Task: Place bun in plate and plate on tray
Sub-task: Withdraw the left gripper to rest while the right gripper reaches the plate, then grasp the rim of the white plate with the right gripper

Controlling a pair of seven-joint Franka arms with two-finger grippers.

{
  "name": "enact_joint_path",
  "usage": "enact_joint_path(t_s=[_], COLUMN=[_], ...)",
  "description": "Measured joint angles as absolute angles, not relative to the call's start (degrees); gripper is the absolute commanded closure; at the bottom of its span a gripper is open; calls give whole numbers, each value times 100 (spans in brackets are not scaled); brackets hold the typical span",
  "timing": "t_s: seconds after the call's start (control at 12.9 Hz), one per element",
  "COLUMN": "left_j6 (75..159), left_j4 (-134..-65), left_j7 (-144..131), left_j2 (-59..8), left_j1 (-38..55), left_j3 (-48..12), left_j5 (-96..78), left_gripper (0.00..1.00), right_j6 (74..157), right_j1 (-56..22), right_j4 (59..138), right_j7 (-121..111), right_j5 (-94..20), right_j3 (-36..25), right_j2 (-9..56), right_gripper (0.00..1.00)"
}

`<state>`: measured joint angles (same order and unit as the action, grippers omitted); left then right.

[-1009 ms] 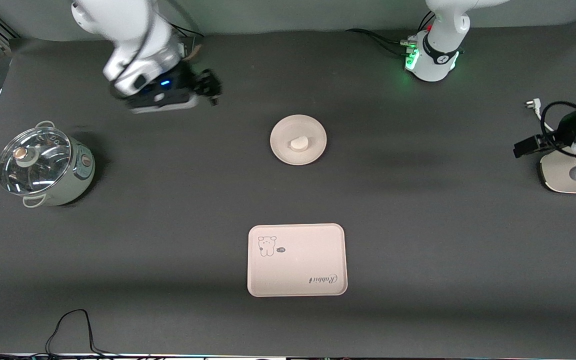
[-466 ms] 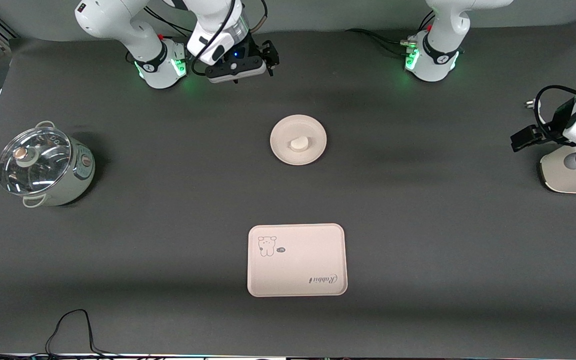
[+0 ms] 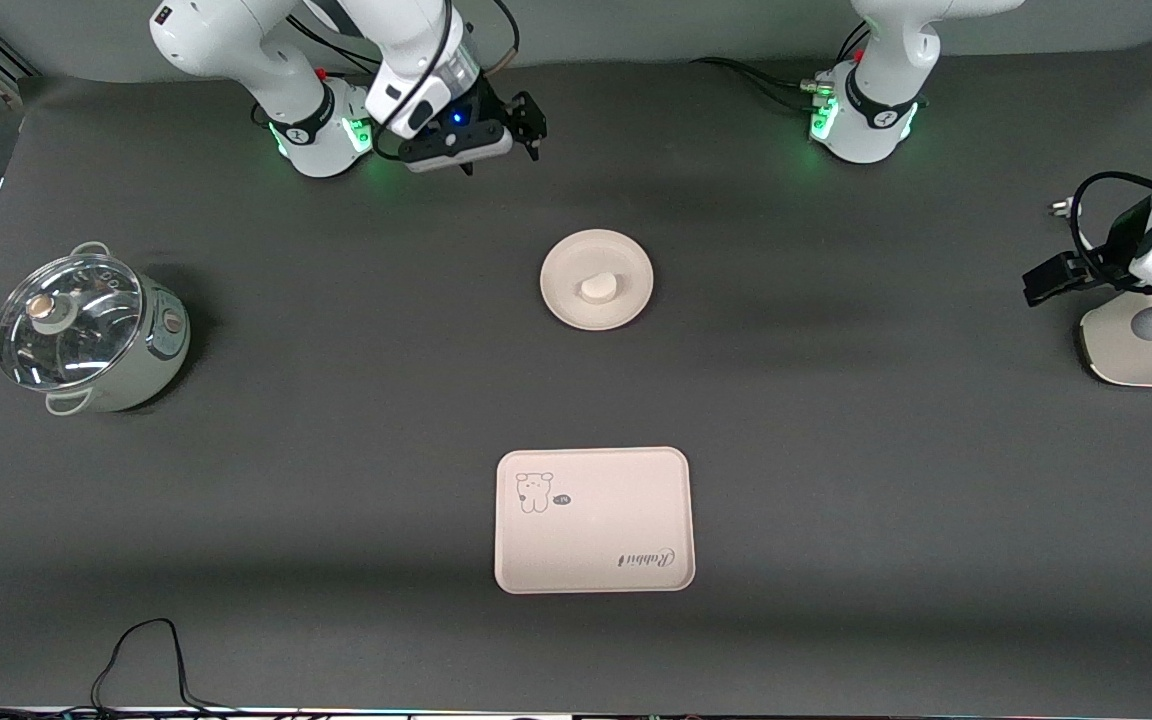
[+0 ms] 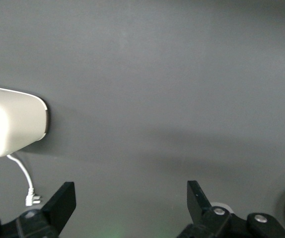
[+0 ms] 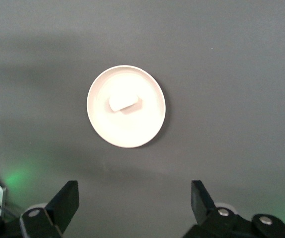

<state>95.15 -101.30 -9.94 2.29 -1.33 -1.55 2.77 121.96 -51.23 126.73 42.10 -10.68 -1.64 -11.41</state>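
My right gripper grips the plate by its rim [image 3: 547, 293] next, so the bun [image 3: 597, 288] stays free to ride along onto the tray.
The bun [image 3: 597, 288] lies in the round cream-white plate [image 3: 561, 272] at mid-table. The tray [image 3: 616, 500] with the cartoon drawing and "Rabbit" script sits nearer the front camera than the plate, with nothing on it. My right gripper [image 3: 528, 120] is open and empty, up by the right arm's base, apart from the plate. The right wrist view shows the plate [image 5: 105, 126] with the bun [image 5: 124, 102] well ahead of the open gripper [image 5: 132, 198]. My left gripper [image 3: 1048, 282] is open and empty beside a white appliance; in the left wrist view [image 4: 131, 198] it is over bare table.
A pot with a glass lid [image 3: 86, 335] stands at the right arm's end. A white toaster-like appliance [image 3: 1141, 355] with cord and plug [image 3: 1064, 210] stands at the left arm's end, also in the left wrist view [image 4: 13, 128]. A black cable [image 3: 146, 645] lies at the front edge.
My right gripper swung from over its base to beside it and lower, then settled slightly. The left gripper shifted only a little. Plate, bun and tray stayed put.
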Motion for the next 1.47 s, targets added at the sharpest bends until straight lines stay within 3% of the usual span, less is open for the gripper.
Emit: enact_joint_path(t_s=[0.23,0.62,0.93,1.47], left_j6=[9561,9696,10008,10079], left_j4=[-10126,-9968,-9916,-9906], left_j7=[-994,-994,-989,-985], left_j2=[228,217,176,77], left_j1=[-185,-212,-209,-208], left_j3=[-149,-112,-139,-153], left_j5=[219,192,161,152], left_gripper=[0,0,0,0], right_j6=[13044,15289,17087,17978], right_j1=[-5228,-5491,-5628,-5660], right_j4=[13140,14216,14522,14353], right_j7=[4214,4310,4505,4834], right_j5=[-1073,-1078,-1079,-1081], right_j3=[-100,-86,-75,-71], right_j2=[-851,-108,1040,2058], right_gripper=[0,0,0,0])
